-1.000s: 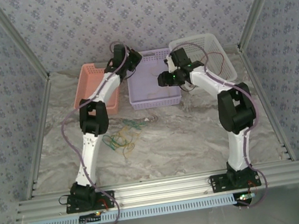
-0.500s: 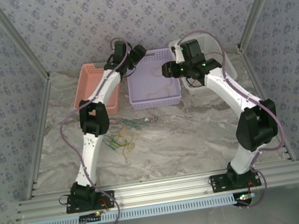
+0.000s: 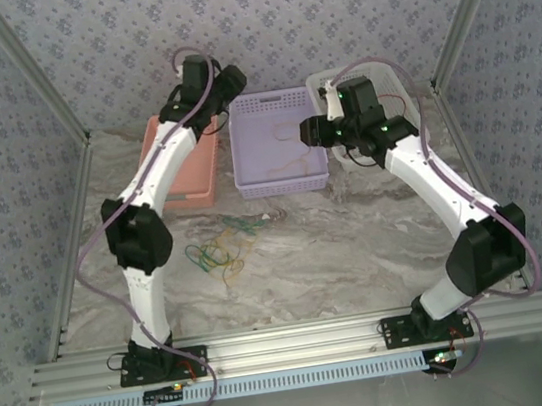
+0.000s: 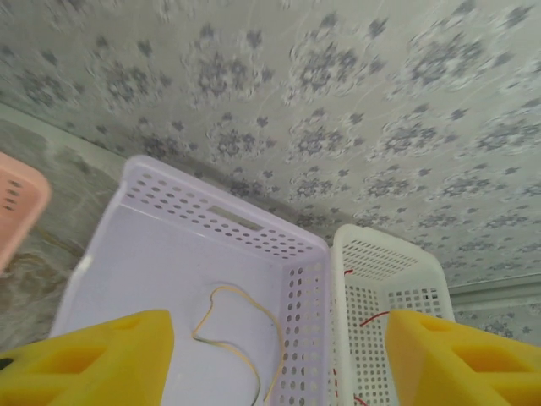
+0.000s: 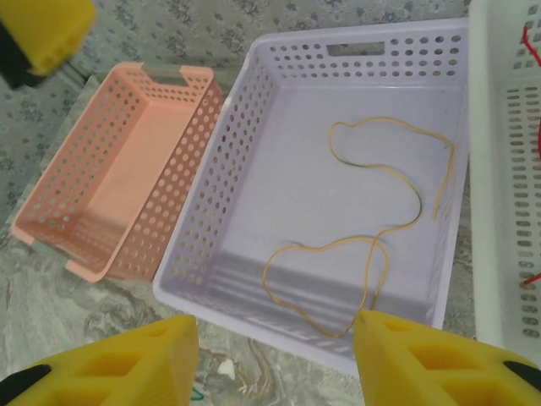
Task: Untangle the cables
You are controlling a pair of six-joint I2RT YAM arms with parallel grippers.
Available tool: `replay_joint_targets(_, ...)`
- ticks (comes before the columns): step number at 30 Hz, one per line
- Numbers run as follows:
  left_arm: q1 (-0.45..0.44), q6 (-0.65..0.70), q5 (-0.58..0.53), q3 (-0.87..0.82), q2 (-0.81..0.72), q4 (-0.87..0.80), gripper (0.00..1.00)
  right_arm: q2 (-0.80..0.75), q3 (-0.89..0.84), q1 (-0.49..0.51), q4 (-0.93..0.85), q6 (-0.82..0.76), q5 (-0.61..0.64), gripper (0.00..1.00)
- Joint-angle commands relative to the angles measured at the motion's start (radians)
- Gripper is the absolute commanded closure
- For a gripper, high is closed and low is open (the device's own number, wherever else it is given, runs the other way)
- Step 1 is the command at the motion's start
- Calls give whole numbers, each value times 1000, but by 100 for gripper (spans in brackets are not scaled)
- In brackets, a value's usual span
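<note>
My right gripper is about to grab the tangle by a piece of cable at the tangle's edge [image 3: 257, 221] [image 5: 198, 394] nearest the purple basket, so I can pull cables apart.
A loose tangle of green, yellow and dark cables [image 3: 219, 250] lies on the marble table in front of the baskets. One yellow cable [image 5: 372, 245] lies looped on the floor of the purple basket [image 3: 244, 156]; it is the yellow cable [image 4: 245, 326] in the left wrist view. A red cable [image 4: 372, 318] lies in the white basket [image 3: 401, 84]. My left gripper [image 3: 228, 76] hangs open and high over the back of the purple basket [image 4: 169, 228]. My right gripper [image 5: 275, 364] is open over that basket's near rim, holding nothing.
An empty pink basket [image 5: 118, 169] stands left of the purple basket [image 5: 254, 118], and the white basket [image 5: 507, 211] touches its right side. Patterned walls and metal frame rails close in the back and sides. Open marble lies between the tangle and the right arm's base.
The left arm has swung up and to the left, lifting its gripper away from the purple basket. The right arm has stretched out, its elbow dropping to the right.
</note>
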Motion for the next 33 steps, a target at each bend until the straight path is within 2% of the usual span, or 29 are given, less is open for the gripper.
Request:
replay_joint_targets(1, -7, 59, -73, -95, -131, -124, 32, -63, -48, 53, -34, 4, 34, 46)
replay_joint_targets(7, -9, 69, -127, -506, -423, -259, 32, -128, -186, 236, -13, 52, 99, 46)
replay_joint_targets(10, -14, 45, -118, -778, -595, -260, 32, -128, -295, 336, 39, 98, 107, 46)
replay_joint_targets(16, -59, -38, -108, -1194, -870, -281, 37, 3, -408, 475, 182, 181, 58, 51)
replay_joint_targets(19, -96, -74, -112, -1308, -953, -277, 38, 99, -411, 510, 266, 234, 52, 53)
replay_joint_targets(25, -104, -120, -129, -1429, -1074, -279, 41, 268, -363, 512, 367, 330, 56, 55)
replay_joint_targets(28, -104, -125, -132, -1459, -1090, -273, 39, 334, -336, 512, 386, 359, 68, 56)
replay_joint_targets(33, -101, -116, -70, -1519, -1061, -118, 37, 391, -318, 499, 443, 377, 69, 57)
